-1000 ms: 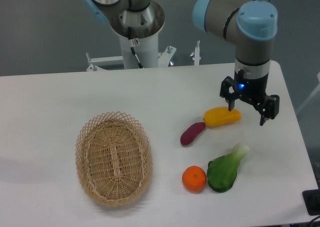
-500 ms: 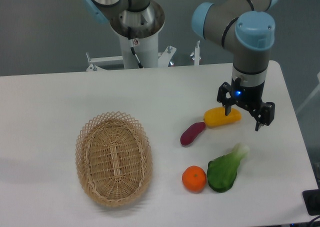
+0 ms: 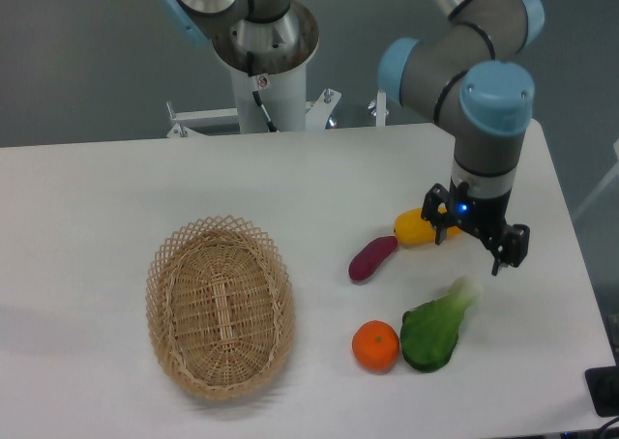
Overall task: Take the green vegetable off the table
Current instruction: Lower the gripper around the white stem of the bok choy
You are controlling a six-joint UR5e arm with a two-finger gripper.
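The gripper grabs the vegetable by its pale stalk end [image 3: 464,292] next, to pick up the green vegetable from the table.
The green vegetable [image 3: 437,325] lies on the white table [image 3: 116,188] at the front right, dark green leaves toward the front, pale stalk pointing up-right. My gripper [image 3: 473,247] is open and empty, fingers pointing down. It hangs just above and behind the stalk end, apart from it. It partly hides the yellow oblong piece [image 3: 416,226].
An orange [image 3: 375,346] touches the vegetable's left side. A purple eggplant-like piece [image 3: 372,257] lies left of the yellow piece. A wicker basket [image 3: 220,307] sits at the front left. The robot base [image 3: 263,67] stands at the back edge. The table's right edge is close.
My gripper has moved forward and down, toward the stalk end of the green vegetable, and now covers more of the yellow piece. The objects have not moved.
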